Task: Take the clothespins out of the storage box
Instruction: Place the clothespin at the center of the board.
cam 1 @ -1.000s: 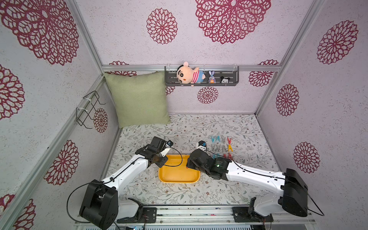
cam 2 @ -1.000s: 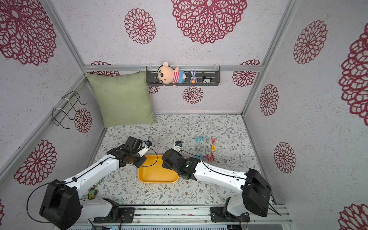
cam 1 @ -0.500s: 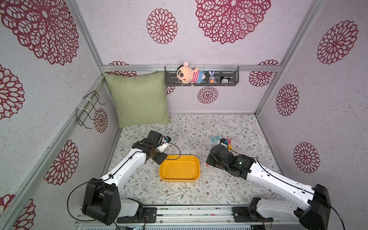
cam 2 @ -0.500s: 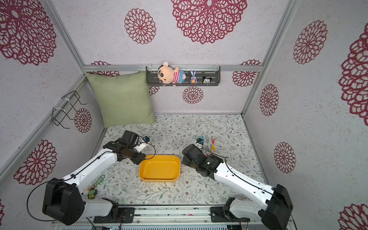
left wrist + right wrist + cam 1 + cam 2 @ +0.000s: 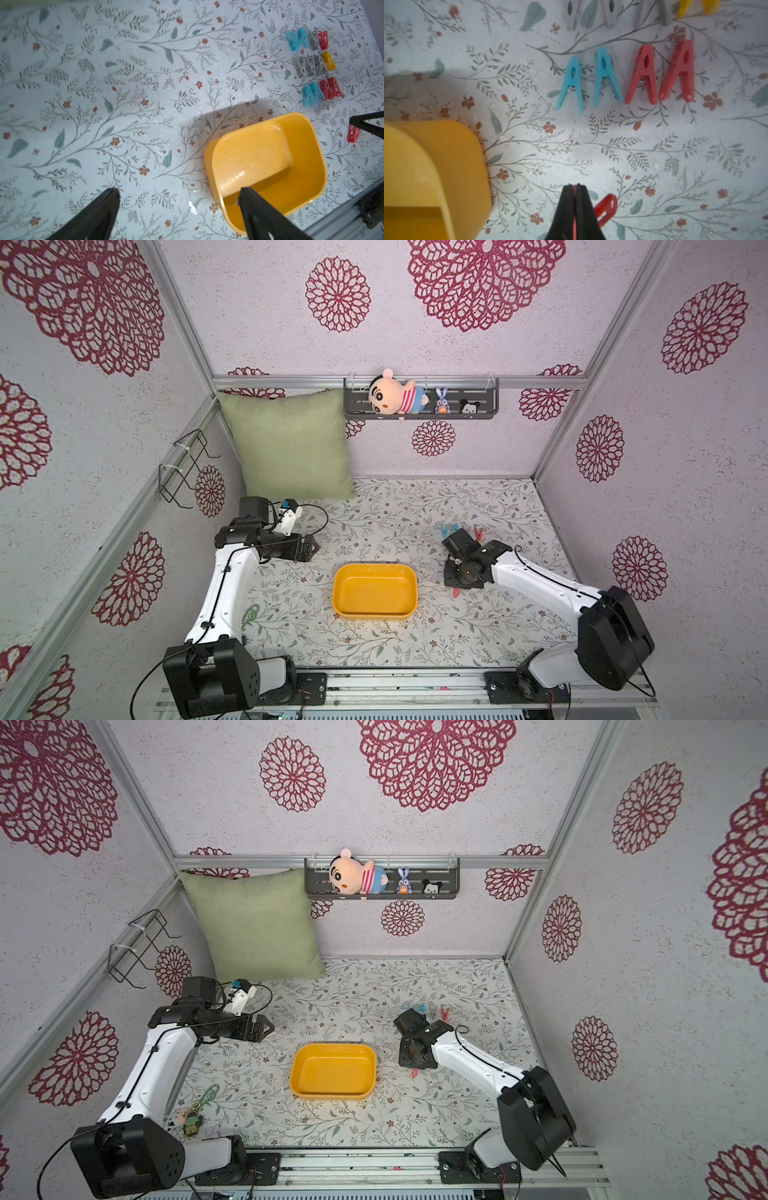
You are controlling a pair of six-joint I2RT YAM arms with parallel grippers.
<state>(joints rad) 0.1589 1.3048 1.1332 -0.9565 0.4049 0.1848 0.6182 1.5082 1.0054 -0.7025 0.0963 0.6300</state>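
My right gripper holds the red clothespin above empty table, and the clothespin would fall short of the nearest teal clothespins if I opened now. I should first lower it about 7 cm and move it about 3 cm outward, then let go.
The yellow storage box (image 5: 374,597) (image 5: 332,1073) lies empty at the front middle of the floral table. My left gripper (image 5: 178,190) is open and hangs high above the table, well to the box's left, holding nothing. My right gripper (image 5: 574,185) is shut on a red clothespin (image 5: 607,204) just right of the box (image 5: 425,166), low over the table. Several clothespins (image 5: 311,62) in teal, grey, red and yellow lie in rows beyond it. Two teal and two red ones (image 5: 625,76) are nearest.
A green cushion (image 5: 291,443) leans in the back left corner beside a wire rack (image 5: 187,468) on the left wall. A dark shelf (image 5: 419,404) with plush toys hangs on the back wall. A keychain (image 5: 195,1115) lies by the left arm's base. A metal rail (image 5: 395,684) runs along the front.
My left gripper has opened, let go of the box's rim and drawn back to the left. My right arm has swung right, away from the box, carrying the red clothespin.
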